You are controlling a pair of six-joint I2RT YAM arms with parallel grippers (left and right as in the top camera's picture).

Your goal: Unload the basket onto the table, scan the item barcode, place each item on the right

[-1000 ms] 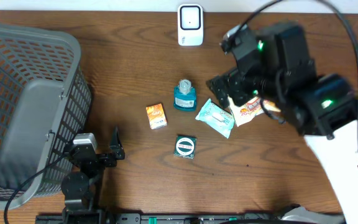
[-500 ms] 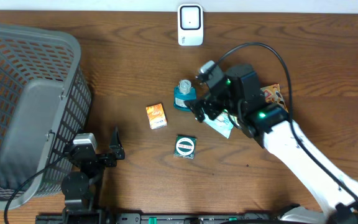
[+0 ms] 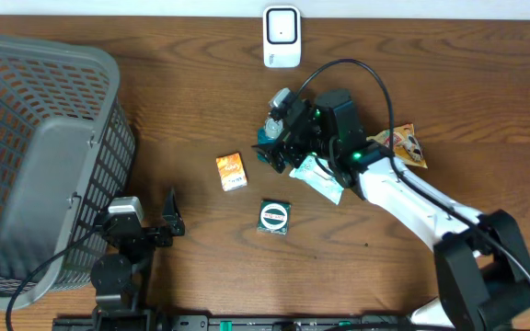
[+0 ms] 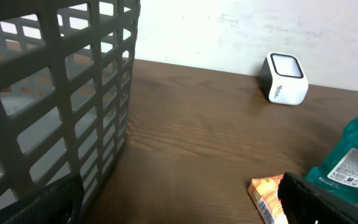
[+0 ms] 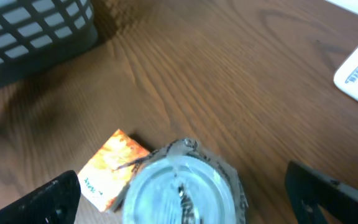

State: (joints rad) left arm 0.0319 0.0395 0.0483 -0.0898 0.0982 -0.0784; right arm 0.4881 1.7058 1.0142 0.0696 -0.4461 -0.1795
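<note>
The teal bottle's label should stay uncovered to scan the barcode, so my right gripper should next pick up the bottle just below its clear cap (image 3: 273,128) (image 5: 179,186).
A teal bottle (image 3: 267,143) with a clear cap (image 5: 179,186) stands upright mid-table. My right gripper (image 3: 274,131) hangs open right above it, one finger on each side of the cap (image 5: 188,200), not touching it. The white barcode scanner (image 3: 282,37) stands at the table's far edge, also in the left wrist view as the scanner (image 4: 283,79). An orange box (image 3: 231,171) lies left of the bottle. My left gripper (image 3: 125,200) rests open and empty at the front left beside the basket, with the bottle (image 4: 353,162) and the orange box (image 4: 267,194) ahead of it on its right.
A large grey mesh basket (image 3: 35,156) fills the left side. A green round-label packet (image 3: 273,216) lies in front of the bottle. A white-teal pouch (image 3: 318,176) and a snack packet (image 3: 403,145) lie to its right, partly under my right arm.
My right arm has swung down and left, from high over the snack packet to just above the teal bottle. The left arm has not moved.
</note>
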